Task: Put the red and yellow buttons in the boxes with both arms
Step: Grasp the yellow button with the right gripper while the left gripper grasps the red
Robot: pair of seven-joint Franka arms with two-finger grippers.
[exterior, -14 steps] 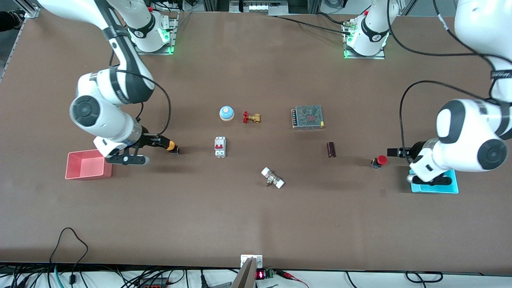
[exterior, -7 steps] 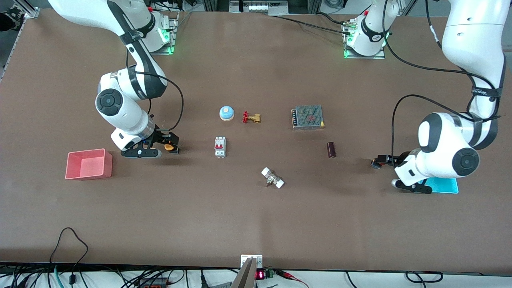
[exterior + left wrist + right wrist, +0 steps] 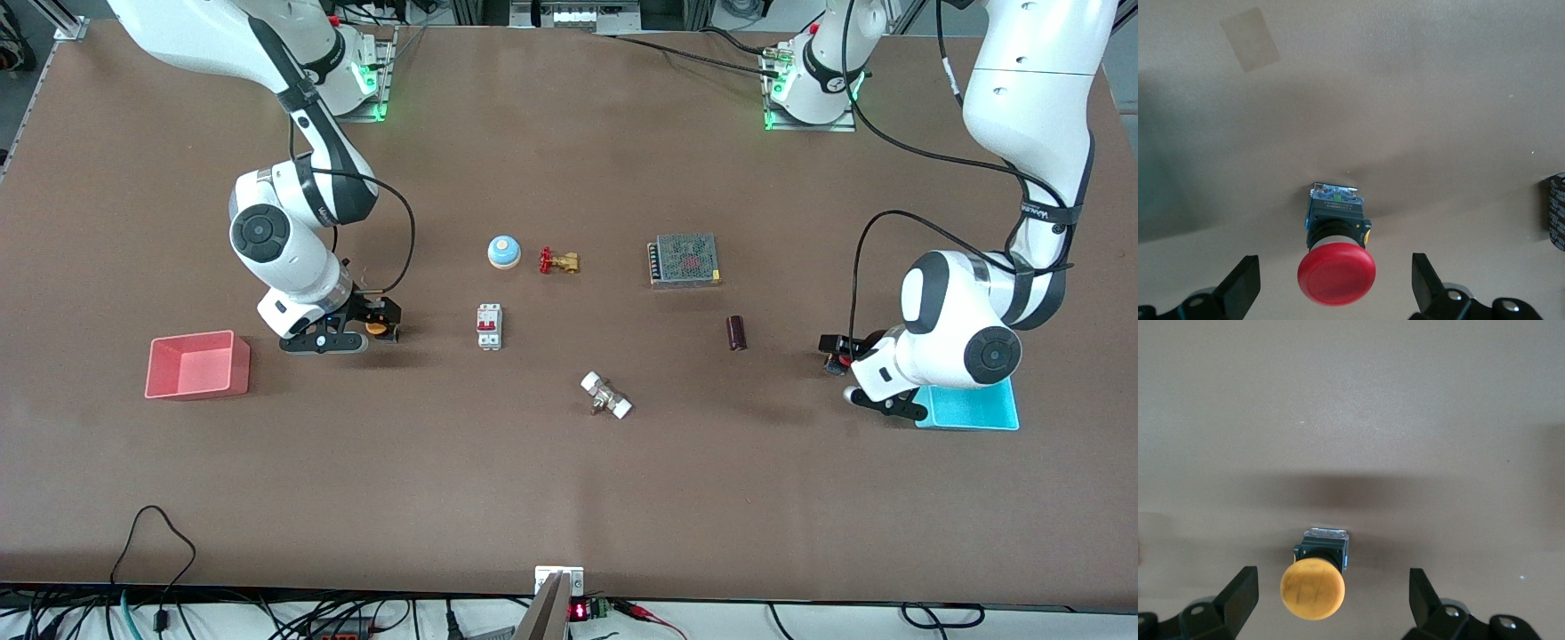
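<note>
My left gripper's open fingers stand beside the red cap (image 3: 1336,273) and black body (image 3: 1337,217), and closing now would catch the red button, so it is time to close.
The yellow button (image 3: 380,329) stands upright on the table, toward the right arm's end. My right gripper (image 3: 377,320) is low around it and open. In the right wrist view the orange-yellow cap (image 3: 1312,589) sits between the spread fingers (image 3: 1238,597), untouched. The red button (image 3: 833,364) stands upright toward the left arm's end, mostly covered by my left gripper (image 3: 840,349). In the left wrist view the red cap (image 3: 1336,273) sits between the open fingers (image 3: 1241,290), untouched. The pink-red box (image 3: 197,364) and the cyan box (image 3: 973,407) stand at the table's two ends.
Mid-table are a blue dome (image 3: 503,252), a brass valve (image 3: 558,261), a grey mesh unit (image 3: 683,260), a white breaker (image 3: 489,326), a dark cylinder (image 3: 736,332) and a white fitting (image 3: 606,396). The left arm's wrist overhangs the cyan box.
Both arms have swung in and come down around their buttons. The right wrist has left the pink-red box, and the left gripper now covers the red button from the front.
</note>
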